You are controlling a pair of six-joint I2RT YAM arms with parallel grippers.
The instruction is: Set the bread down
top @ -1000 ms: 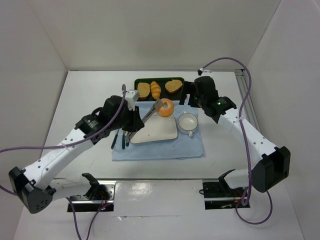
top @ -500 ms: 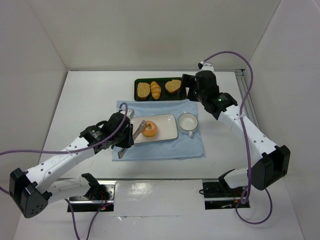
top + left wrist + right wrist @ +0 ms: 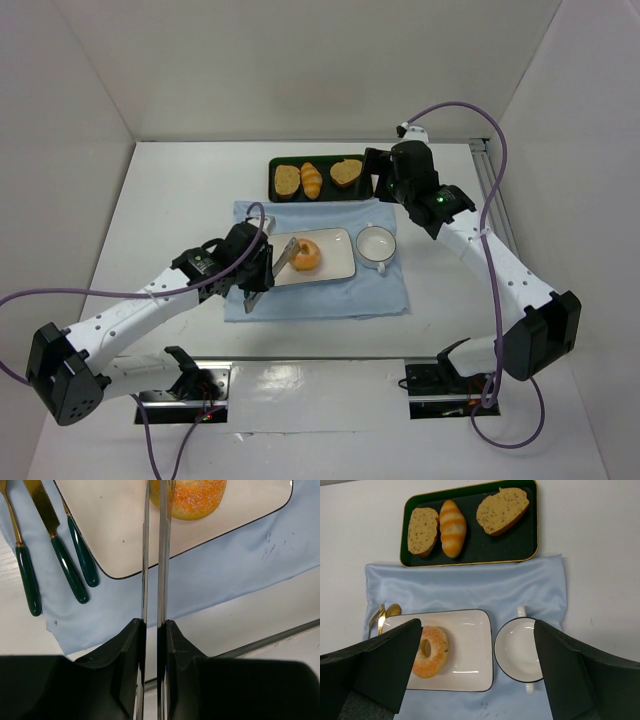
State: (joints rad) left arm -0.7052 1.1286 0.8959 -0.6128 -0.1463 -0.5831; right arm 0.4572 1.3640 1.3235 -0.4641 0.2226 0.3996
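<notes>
The bread lies flat within the white rectangular plate's rim and would stay there, so it is now time for my left gripper to release the bread.
The bread (image 3: pixel 306 256) (image 3: pixel 431 651) is an orange-glazed ring lying flat on the left part of the white rectangular plate (image 3: pixel 335 258) (image 3: pixel 470 650). My left gripper (image 3: pixel 262 272) (image 3: pixel 151 625) is shut on a pair of metal tongs (image 3: pixel 283 254) (image 3: pixel 152 555). Their two blades run close together up to the bread's (image 3: pixel 192 500) near edge; whether they still pinch it I cannot tell. My right gripper (image 3: pixel 378 175) (image 3: pixel 477 626) hangs open high above the plate and bowl, holding nothing.
A dark tray (image 3: pixel 281 162) (image 3: pixel 530 535) with two toast slices and a croissant (image 3: pixel 452 527) stands at the back. A white bowl (image 3: pixel 376 243) (image 3: pixel 519 649) sits right of the plate on the blue cloth (image 3: pixel 330 295). Green-handled cutlery (image 3: pixel 70 570) lies left of the plate.
My left arm brought the bread in the tongs from near the tray down and back onto the plate's left part. My right arm drew back slightly toward the tray.
</notes>
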